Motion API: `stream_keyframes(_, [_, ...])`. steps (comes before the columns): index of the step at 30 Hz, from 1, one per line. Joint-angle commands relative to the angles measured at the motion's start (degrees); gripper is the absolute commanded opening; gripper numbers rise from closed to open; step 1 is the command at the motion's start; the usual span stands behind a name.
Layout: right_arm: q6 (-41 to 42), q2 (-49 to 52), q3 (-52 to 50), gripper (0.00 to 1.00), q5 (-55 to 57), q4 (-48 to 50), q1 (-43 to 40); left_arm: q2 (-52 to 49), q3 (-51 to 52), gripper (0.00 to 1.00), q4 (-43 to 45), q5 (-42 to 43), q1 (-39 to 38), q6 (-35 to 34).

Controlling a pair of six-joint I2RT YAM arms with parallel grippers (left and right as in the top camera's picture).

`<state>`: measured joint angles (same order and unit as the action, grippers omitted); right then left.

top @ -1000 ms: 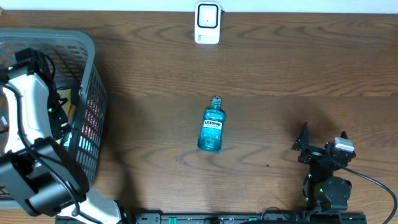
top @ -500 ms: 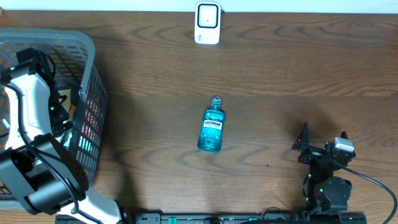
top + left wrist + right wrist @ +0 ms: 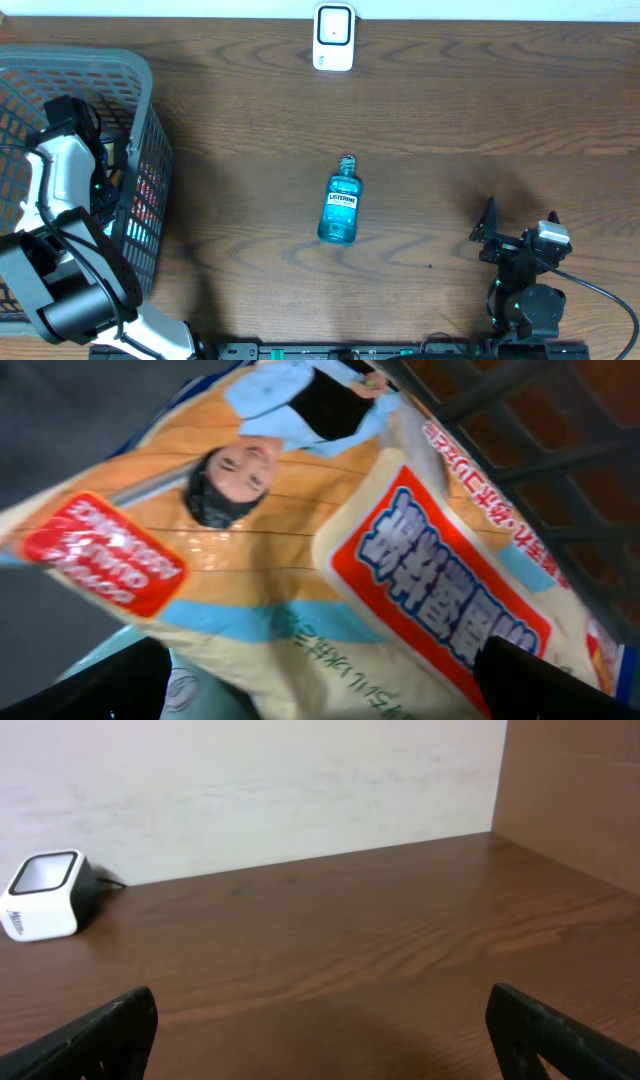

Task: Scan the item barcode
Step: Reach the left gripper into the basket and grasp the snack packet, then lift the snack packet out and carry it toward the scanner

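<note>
I should pinch the snack bag with my left gripper across the cream and light blue part of its printed side, so the bag's bottom stays open to scan.
A flat snack bag [image 3: 300,550], printed orange, cream and light blue with a face on it, fills the left wrist view. It lies inside the grey basket [image 3: 145,80]. My left gripper [image 3: 325,685] hangs open just above the bag, one dark finger on either side and nothing held. A blue mouthwash bottle [image 3: 341,205] lies on its side at the table's middle. The white barcode scanner [image 3: 333,37] stands at the far edge and also shows in the right wrist view as the scanner [image 3: 45,895]. My right gripper [image 3: 520,212] rests open and empty at the near right.
The basket's mesh wall [image 3: 520,450] rises close beside the bag on the right of the left wrist view. My left arm [image 3: 60,165] reaches down into the basket. A pale wall [image 3: 250,780] stands behind the scanner.
My left arm has shifted a little to the right and nearer inside the basket. The bottle, the scanner and the right arm have not moved.
</note>
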<state>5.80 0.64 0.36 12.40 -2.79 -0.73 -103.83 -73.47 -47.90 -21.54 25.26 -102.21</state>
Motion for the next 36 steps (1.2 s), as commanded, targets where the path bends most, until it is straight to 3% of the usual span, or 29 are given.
stream_keyframes(1, [-0.5, -0.3, 0.0, 0.99, 0.1, -0.2, -0.3, -1.0, 1.7, 0.98, 1.2, -2.2, 0.1, -0.5])
stream_keyframes(16, [-0.5, -0.3, 0.0, 0.99, 0.1, -0.2, -0.3, -4.6, 1.8, 0.98, 6.6, -3.5, 2.6, 0.5])
stream_keyframes(20, [-0.5, -0.3, 0.0, 0.99, 0.1, -0.2, -0.3, -4.6, 1.8, 1.00, 9.2, -3.4, 4.2, 4.5])
stream_keyframes(21, [-0.5, -0.3, 0.0, 0.99, 0.1, -0.2, -0.3, -4.6, 1.8, 0.94, 9.5, -3.4, 4.7, 5.8])
stream_keyframes(22, [-0.5, -0.3, 0.0, 0.99, 0.1, -0.3, -0.3, -4.6, 1.8, 0.82, 9.6, -3.4, 5.2, 7.1])
stream_keyframes(24, [-0.5, -0.3, 0.0, 0.99, 0.1, -0.2, -0.3, -4.5, 1.8, 0.44, 9.6, -3.4, 6.1, 9.8])
stream_keyframes(27, [-0.5, -0.3, 0.0, 0.99, 0.1, -0.2, -0.3, -4.2, 1.6, 0.10, 9.7, -3.2, 7.3, 14.4])
stream_keyframes(36, [-0.5, -0.3, 0.0, 0.99, 0.1, -0.2, -0.3, 4.6, -0.8, 0.07, 13.6, 9.8, 8.1, 30.8])
